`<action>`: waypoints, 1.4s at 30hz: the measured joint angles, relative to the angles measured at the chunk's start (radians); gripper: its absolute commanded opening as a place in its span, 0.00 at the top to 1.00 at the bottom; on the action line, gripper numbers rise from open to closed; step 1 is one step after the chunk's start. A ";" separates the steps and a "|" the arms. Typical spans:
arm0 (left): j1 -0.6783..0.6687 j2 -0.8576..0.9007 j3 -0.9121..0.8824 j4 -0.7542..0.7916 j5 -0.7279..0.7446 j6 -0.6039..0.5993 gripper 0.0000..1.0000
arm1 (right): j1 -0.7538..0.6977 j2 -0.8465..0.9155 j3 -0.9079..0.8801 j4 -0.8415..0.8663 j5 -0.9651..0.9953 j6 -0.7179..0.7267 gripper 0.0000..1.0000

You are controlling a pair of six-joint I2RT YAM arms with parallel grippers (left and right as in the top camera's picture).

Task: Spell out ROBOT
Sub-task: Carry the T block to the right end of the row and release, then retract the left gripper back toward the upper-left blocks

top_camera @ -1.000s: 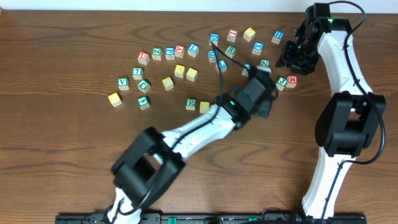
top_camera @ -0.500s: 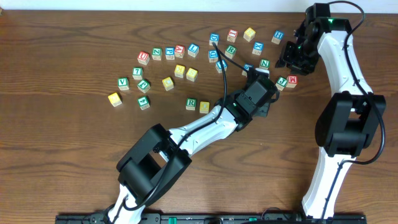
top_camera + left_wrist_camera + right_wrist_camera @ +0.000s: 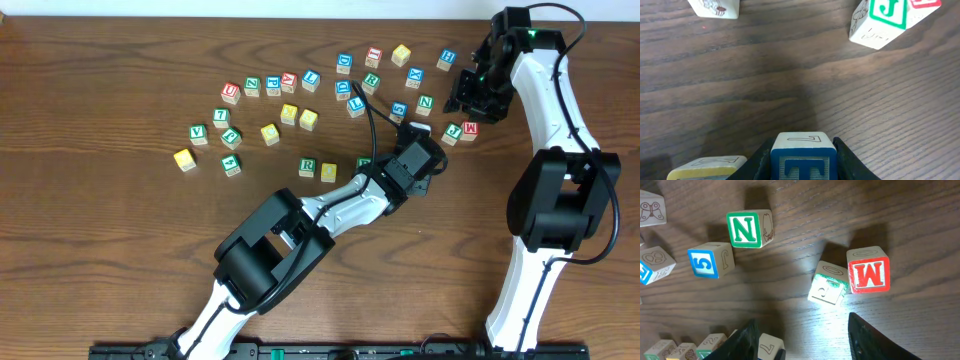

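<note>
The blue T block (image 3: pixel 802 167) sits level with the yellow block beside it on the tabletop, so it is now time for my left gripper to release the T block.
My left gripper (image 3: pixel 418 135) is shut on a blue T block (image 3: pixel 802 167) and holds it low over the wood, left of the green J block (image 3: pixel 885 17) and the red M block (image 3: pixel 925 2). The T block's white top also shows in the right wrist view (image 3: pixel 771 347). A green R block (image 3: pixel 307 167), a yellow block (image 3: pixel 329 172) and a green block (image 3: pixel 364 162) lie in a row beside my left arm. My right gripper (image 3: pixel 807 345) is open and empty above the M block (image 3: pixel 868 270) and the J block (image 3: pixel 828 289).
Many loose letter blocks are scattered across the far half of the table, from a yellow one (image 3: pixel 184 158) at the left to a blue one (image 3: pixel 447 59) at the right. A green N block (image 3: pixel 747 228) and a blue 5 block (image 3: pixel 710 260) lie near my right gripper.
My left arm's forearm has swung to the right while its gripper went down with the T block. A green block beside the yellow one is now uncovered. The right arm has not moved.
</note>
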 measured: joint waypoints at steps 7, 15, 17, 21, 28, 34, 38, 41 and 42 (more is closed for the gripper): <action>0.000 0.000 0.000 -0.003 0.000 -0.001 0.57 | 0.000 0.000 0.000 0.000 0.000 -0.008 0.47; 0.000 0.000 0.000 -0.004 -0.007 0.012 0.50 | 0.000 0.000 0.000 0.000 0.000 -0.011 0.46; 0.000 0.000 0.000 -0.002 -0.008 0.016 0.50 | 0.000 0.000 0.000 0.000 0.000 -0.011 0.46; 0.000 -0.003 0.000 -0.001 -0.009 0.032 0.50 | 0.000 0.000 0.000 0.000 0.000 -0.011 0.45; 0.016 -0.175 -0.001 -0.110 -0.010 0.090 0.50 | 0.000 0.000 0.000 -0.001 0.002 -0.029 0.43; 0.133 -0.484 0.003 -0.339 -0.011 0.106 0.50 | 0.003 0.000 0.001 -0.001 -0.002 -0.036 0.44; 0.267 -0.620 0.008 -0.510 -0.015 0.102 0.50 | 0.022 0.000 0.001 0.000 0.000 -0.037 0.45; 0.365 -0.666 0.009 -0.636 -0.017 0.096 0.50 | 0.060 0.000 0.001 0.002 -0.001 -0.037 0.46; 0.398 -0.671 0.010 -0.667 -0.018 0.095 0.50 | 0.080 0.000 0.001 0.006 0.000 -0.037 0.46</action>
